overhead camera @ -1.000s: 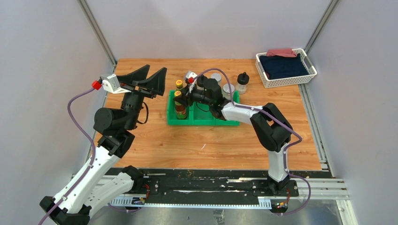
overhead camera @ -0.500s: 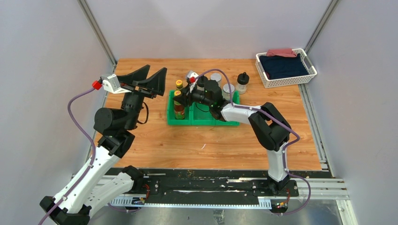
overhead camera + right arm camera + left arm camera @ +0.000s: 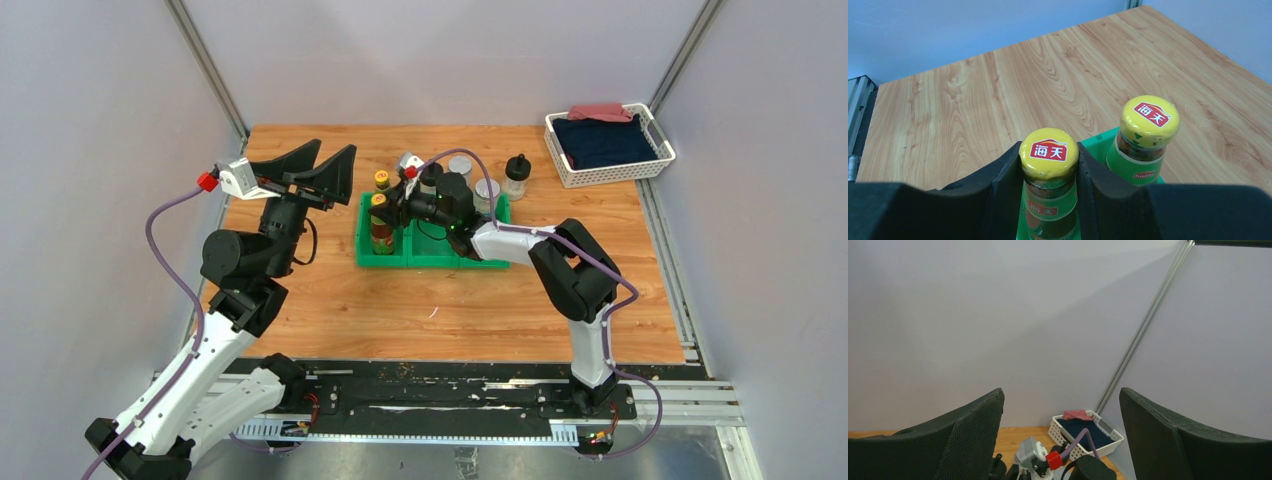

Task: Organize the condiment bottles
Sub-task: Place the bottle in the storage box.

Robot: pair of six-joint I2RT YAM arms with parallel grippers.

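My right gripper is ready to open and will let go of the dark brown bottle: the bottle's lower end is inside the green bin's sides, so the bottle would stay standing.
My right gripper [image 3: 1049, 167] is shut on the neck of a dark brown bottle with a yellow cap [image 3: 1049, 150], upright over the left compartment of the green bin [image 3: 432, 258]. From above, this bottle [image 3: 381, 222] stands by the gripper [image 3: 398, 208]. A second yellow-capped bottle [image 3: 1149, 125] stands by the bin's far left corner [image 3: 382, 182]. Two silver-lidded shakers [image 3: 460, 165] [image 3: 487, 190] and a black-knobbed bottle [image 3: 430, 176] sit behind the arm. Another black-knobbed bottle [image 3: 517, 176] stands on the table to the right. My left gripper [image 3: 318, 168] hangs open and empty, raised at the left.
A white basket [image 3: 610, 145] with dark and red cloth sits at the far right corner, also seen in the left wrist view [image 3: 1083, 432]. The right arm [image 3: 560, 265] reaches across the bin. Grey walls enclose the wooden table [image 3: 450, 310].
The right gripper and its bottle have barely moved. The left arm has not moved.
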